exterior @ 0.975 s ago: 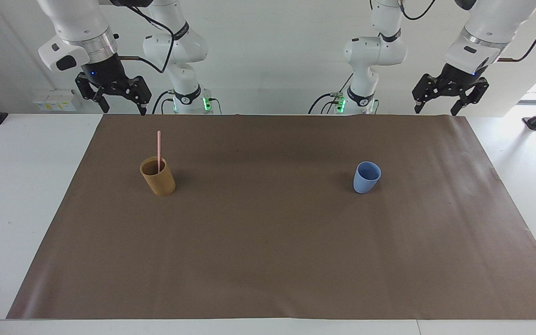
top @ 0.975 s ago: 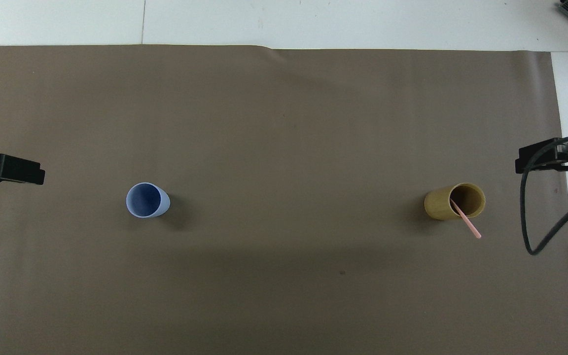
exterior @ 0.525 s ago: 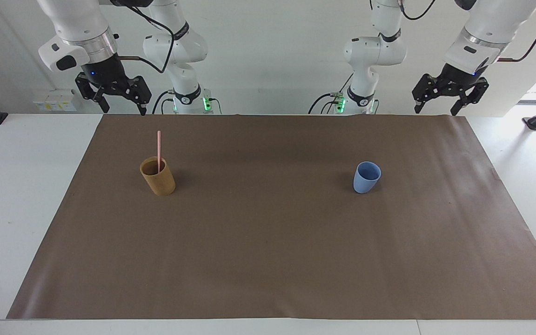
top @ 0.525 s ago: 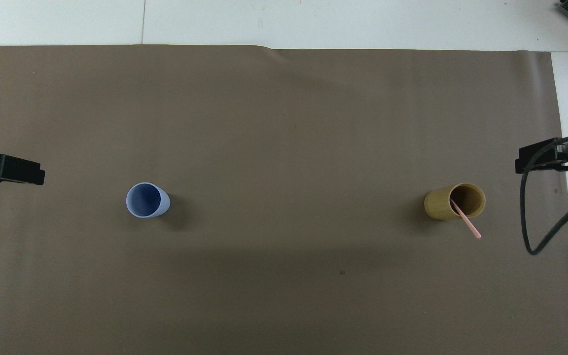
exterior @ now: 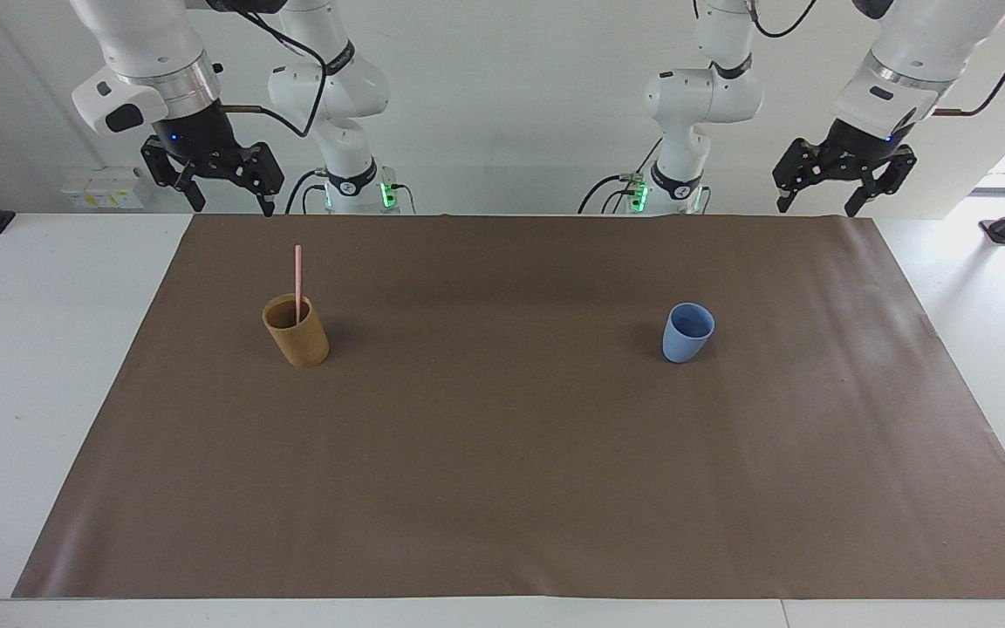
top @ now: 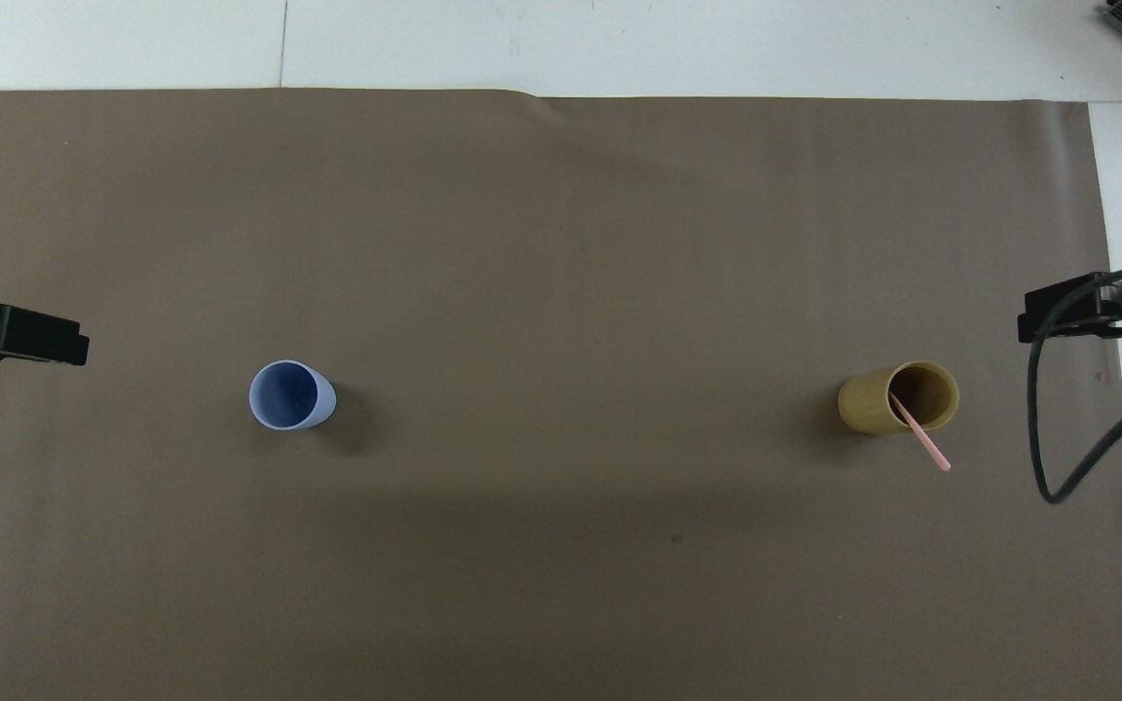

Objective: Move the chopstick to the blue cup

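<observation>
The left gripper takes hold of the blue cup by its rim next, to bring the cup closer for the chopstick.
The pale-pink chopstick stands in a tan-brown cup toward the right arm's end of the table, leaning on the rim. The blue cup stands upright and empty toward the left arm's end. My right gripper hangs open and empty over the mat's side edge at the right arm's end, above and apart from the tan cup. My left gripper hangs open and empty over the mat's opposite side, about midway along it.
A brown mat covers most of the white table. A black cable loops down from the right arm beside the tan cup. Only the two cups stand on the mat.
</observation>
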Robot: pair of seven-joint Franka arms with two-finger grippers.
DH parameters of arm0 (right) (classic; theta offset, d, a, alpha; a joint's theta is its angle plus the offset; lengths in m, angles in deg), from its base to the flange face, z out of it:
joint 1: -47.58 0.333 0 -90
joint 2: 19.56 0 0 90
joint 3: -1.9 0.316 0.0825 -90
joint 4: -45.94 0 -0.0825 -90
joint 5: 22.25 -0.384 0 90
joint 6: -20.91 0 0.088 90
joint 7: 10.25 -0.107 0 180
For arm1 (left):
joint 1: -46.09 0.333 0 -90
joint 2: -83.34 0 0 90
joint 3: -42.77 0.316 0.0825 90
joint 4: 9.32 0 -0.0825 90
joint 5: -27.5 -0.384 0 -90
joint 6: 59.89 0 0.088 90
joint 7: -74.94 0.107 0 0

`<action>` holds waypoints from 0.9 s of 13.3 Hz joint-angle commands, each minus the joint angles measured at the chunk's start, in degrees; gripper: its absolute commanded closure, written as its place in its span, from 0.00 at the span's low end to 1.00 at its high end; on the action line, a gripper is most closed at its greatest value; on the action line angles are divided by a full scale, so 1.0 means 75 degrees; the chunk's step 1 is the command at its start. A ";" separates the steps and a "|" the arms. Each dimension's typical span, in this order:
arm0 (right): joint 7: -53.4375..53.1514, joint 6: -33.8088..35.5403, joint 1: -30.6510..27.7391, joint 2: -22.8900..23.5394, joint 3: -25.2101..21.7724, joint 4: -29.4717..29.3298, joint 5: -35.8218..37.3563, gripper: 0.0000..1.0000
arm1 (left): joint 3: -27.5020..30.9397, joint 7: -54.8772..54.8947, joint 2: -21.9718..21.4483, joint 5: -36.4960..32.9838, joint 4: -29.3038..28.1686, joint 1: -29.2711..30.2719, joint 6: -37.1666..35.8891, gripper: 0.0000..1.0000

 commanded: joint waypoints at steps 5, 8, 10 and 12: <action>0.0184 0.0063 -0.0155 -0.0126 0.0057 0.0120 -0.0166 0.00 | -0.0041 0.0029 -0.0141 -0.0044 -0.0177 0.0092 -0.0019 0.00; 0.0184 0.0051 -0.0155 -0.0126 0.0057 0.0120 -0.0166 0.00 | -0.0029 -0.0100 -0.0106 -0.0044 -0.0691 0.0233 0.0740 0.00; 0.0184 0.0051 -0.0155 -0.0126 0.0057 0.0120 -0.0166 0.00 | -0.0029 -0.0263 0.0034 -0.0044 -0.1019 0.0222 0.1221 0.00; 0.0184 0.0051 -0.0155 -0.0126 0.0057 0.0120 -0.0178 0.00 | -0.0029 -0.0533 0.0116 -0.0044 -0.1522 0.0163 0.1935 0.00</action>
